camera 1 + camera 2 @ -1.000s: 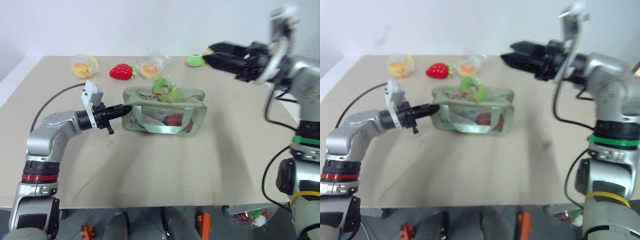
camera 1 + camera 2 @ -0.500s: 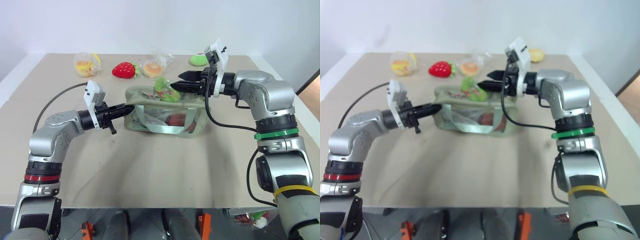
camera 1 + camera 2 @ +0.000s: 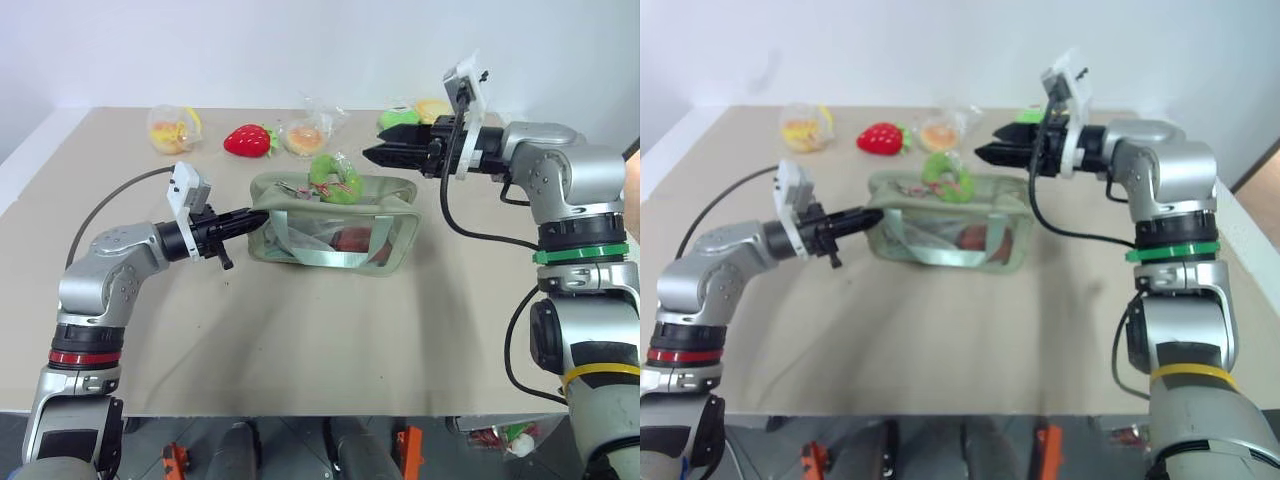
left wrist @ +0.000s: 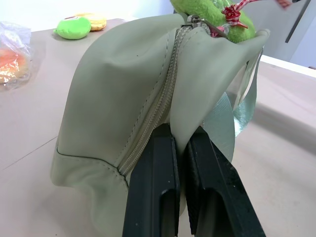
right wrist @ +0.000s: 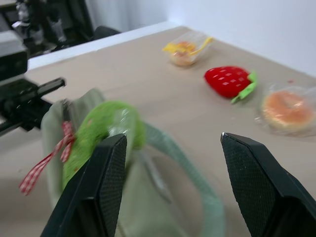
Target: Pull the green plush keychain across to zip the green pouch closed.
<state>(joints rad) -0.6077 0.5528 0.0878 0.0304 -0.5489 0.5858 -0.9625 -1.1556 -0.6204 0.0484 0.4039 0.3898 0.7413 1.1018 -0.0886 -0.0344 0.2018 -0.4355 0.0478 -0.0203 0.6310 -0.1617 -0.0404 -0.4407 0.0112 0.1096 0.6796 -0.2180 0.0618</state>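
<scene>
My right gripper grabs the green plush keychain [image 3: 344, 188] [image 5: 86, 143] by its clear plastic tag next, to pull the zipper across and close the pouch.
The green pouch [image 3: 285, 196] lies mid-table, with its clear side panel facing me and strap handles draped over it. My left gripper [image 3: 252, 220] is shut on the fabric at the pouch's left end, beside the zipper [image 4: 168, 94]. The green plush keychain [image 3: 333, 178] sits on top of the pouch, near the middle, on a red-and-white string [image 5: 45, 164]. My right gripper [image 3: 372, 156] hovers open just right of the keychain and slightly above it, pointing at it. It is not touching the keychain, and nothing is between its fingers [image 5: 106, 177].
Along the far edge lie a bagged yellow toy [image 3: 170, 130], a red strawberry [image 3: 245, 140], a bagged orange item [image 3: 300, 137], a round green toy [image 3: 393, 118] and a yellow item [image 3: 432, 107]. Bare tabletop [image 3: 320, 330] stretches in front of the pouch.
My right gripper swung in from the far right toward the keychain, then drew back slightly to the right and up, staying open. The left gripper kept its hold on the pouch.
</scene>
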